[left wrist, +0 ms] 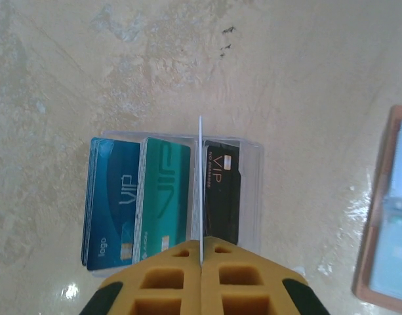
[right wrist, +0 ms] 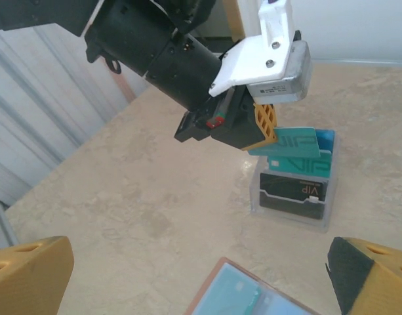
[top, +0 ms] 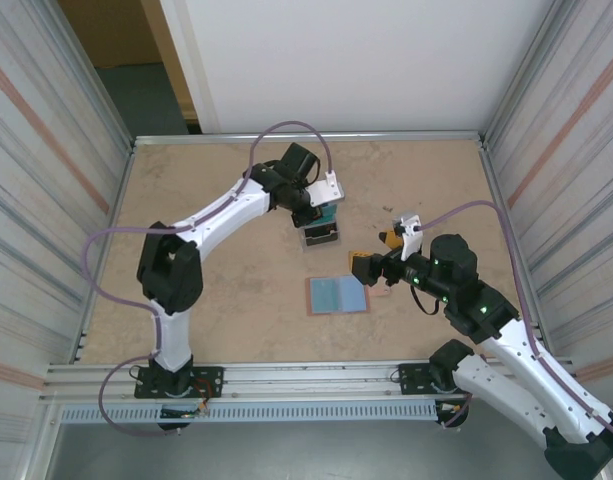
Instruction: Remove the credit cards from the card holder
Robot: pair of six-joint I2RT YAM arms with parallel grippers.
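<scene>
The card is hanging beside the teal row, over the black cards' edge. It would fall short if I opened now, so my left gripper needs to lower it about 6 cm and move it about 4 cm outward first.
The card holder (top: pixel 337 295) lies open and flat on the table, salmon rim around a light blue inside. In the right wrist view a teal card (right wrist: pixel 235 293) sits in a pocket of the card holder (right wrist: pixel 217 282). My left gripper (top: pixel 321 213) is shut on a teal credit card (right wrist: pixel 289 143), held just above a clear tiered stand (right wrist: pixel 294 190). The left wrist view shows that card edge-on (left wrist: pixel 200 184) between the closed yellow fingers (left wrist: pixel 174 275). My right gripper (top: pixel 376 252) hovers open just right of the card holder, with nothing between its fingers (right wrist: pixel 27 272).
The clear stand (left wrist: pixel 250 197) holds blue (left wrist: pixel 112 197), teal (left wrist: pixel 164 193) and black (left wrist: pixel 221 190) cards in rows. Metal rails and corrugated walls fence the table (top: pixel 206 290). The left arm stretches across the table's middle to the stand.
</scene>
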